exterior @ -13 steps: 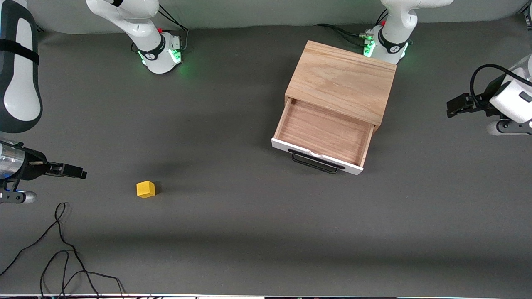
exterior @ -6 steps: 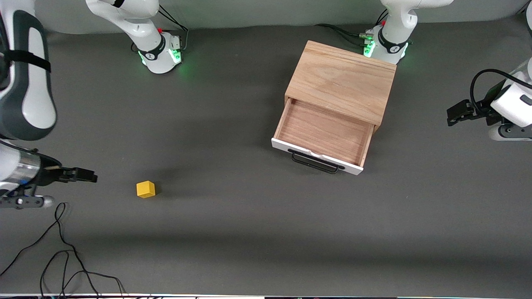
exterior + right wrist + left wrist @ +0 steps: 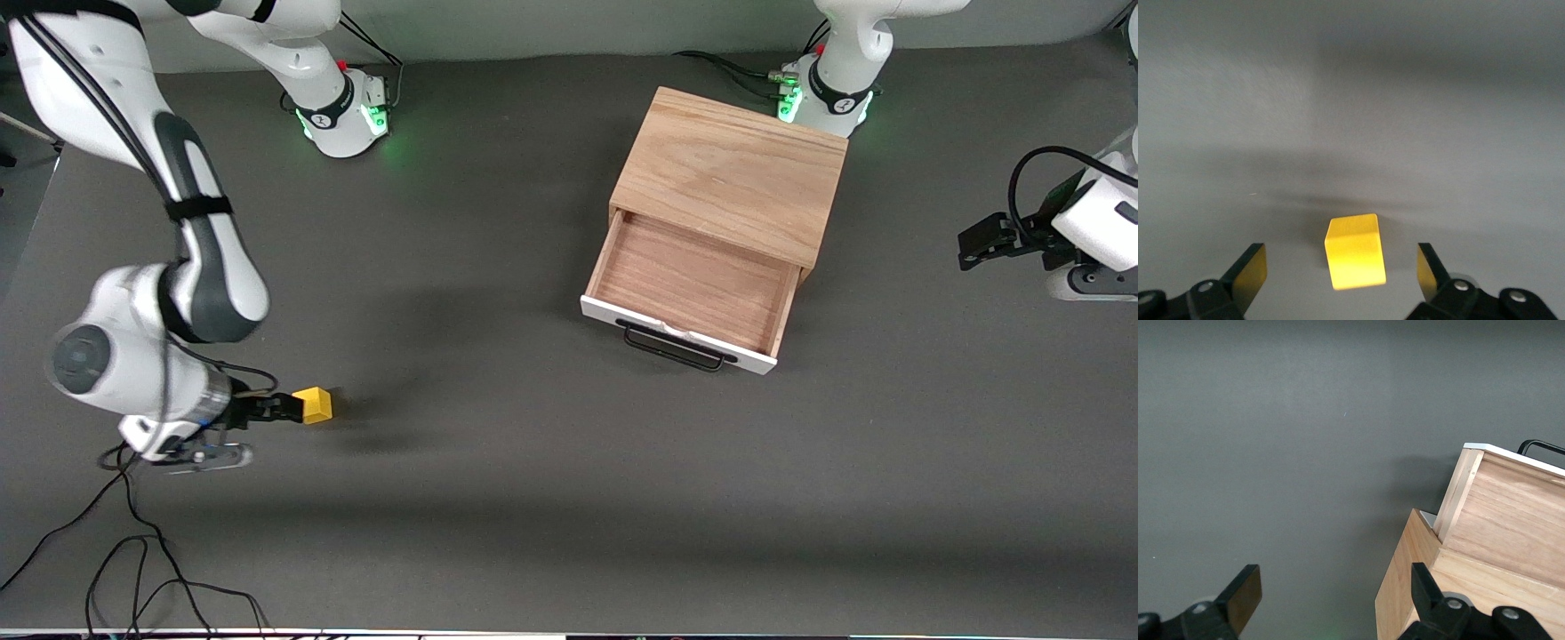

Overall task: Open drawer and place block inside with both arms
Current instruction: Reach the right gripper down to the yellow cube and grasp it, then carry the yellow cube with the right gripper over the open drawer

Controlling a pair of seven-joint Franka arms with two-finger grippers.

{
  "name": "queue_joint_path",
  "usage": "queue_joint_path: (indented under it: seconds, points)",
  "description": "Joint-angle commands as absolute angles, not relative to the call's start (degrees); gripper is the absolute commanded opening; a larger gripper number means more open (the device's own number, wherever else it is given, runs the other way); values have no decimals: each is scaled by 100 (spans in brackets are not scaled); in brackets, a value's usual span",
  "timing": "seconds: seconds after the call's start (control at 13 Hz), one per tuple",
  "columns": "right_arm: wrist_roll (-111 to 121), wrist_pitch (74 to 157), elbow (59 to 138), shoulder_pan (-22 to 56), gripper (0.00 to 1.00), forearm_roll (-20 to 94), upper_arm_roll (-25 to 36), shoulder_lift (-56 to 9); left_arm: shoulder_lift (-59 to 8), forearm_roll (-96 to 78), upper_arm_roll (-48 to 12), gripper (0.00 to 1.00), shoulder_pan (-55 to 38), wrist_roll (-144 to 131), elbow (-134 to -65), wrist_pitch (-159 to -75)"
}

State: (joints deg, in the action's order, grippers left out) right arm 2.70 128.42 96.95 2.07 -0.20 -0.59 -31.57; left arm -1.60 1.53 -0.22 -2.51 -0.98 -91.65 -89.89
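I should grab the yellow block by its body with my right gripper next. Then my right gripper should put the block inside the drawer.
The yellow block sits on the dark table toward the right arm's end. My right gripper is low beside it, open, and the block lies between its two fingers, apart from both. The drawer stands pulled open from the light-wood box, its brown inside bare, its black handle toward the front camera. My left gripper is open and empty, waiting at the left arm's end of the table beside the box.
Loose black cables lie on the table near the front camera, at the right arm's end. The right arm's elbow hangs over the table above the block's area.
My right arm has swung in from the table's edge and brought its open gripper up to the block. The block and the drawer have not moved; the left arm has shifted slightly toward the front camera.
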Motion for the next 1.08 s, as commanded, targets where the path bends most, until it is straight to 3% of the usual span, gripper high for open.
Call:
queue_joint_path:
  seconds: [0.0,0.23,0.46,0.54,0.62,0.69,0.77,0.85,1.0]
  points:
    - [396,13279,9843,316,100,-88,0,-3409,-176,149,-97,100,-114,35,-9105,-9009]
    - [387,13525,10229,316,100,-263,9,-3419,-176,149,-210,100,-9,35,-9105,-9018]
    - [396,14334,10827,299,100,-290,17,-3375,-185,158,-343,100,27,26,-9114,-9035]
    - [396,14335,10846,308,91,-290,44,-3366,-185,158,-299,100,-61,35,-9114,-9035]
    - [404,14300,10863,308,70,-299,53,-3358,-185,158,-168,100,-209,26,-9123,-9018]
    - [413,14291,10872,308,40,-299,61,-3331,-185,158,-54,100,-298,35,-9114,-9026]
    - [535,14291,10837,308,17,-299,62,-3331,-185,158,-53,100,-281,35,-9123,-9026]
    - [597,14256,10811,308,2,-290,70,-3288,-185,158,-53,100,-255,35,-9123,-9018]
    - [554,13409,10348,316,0,-290,62,-3235,-185,158,-53,100,-255,35,-9123,-9018]
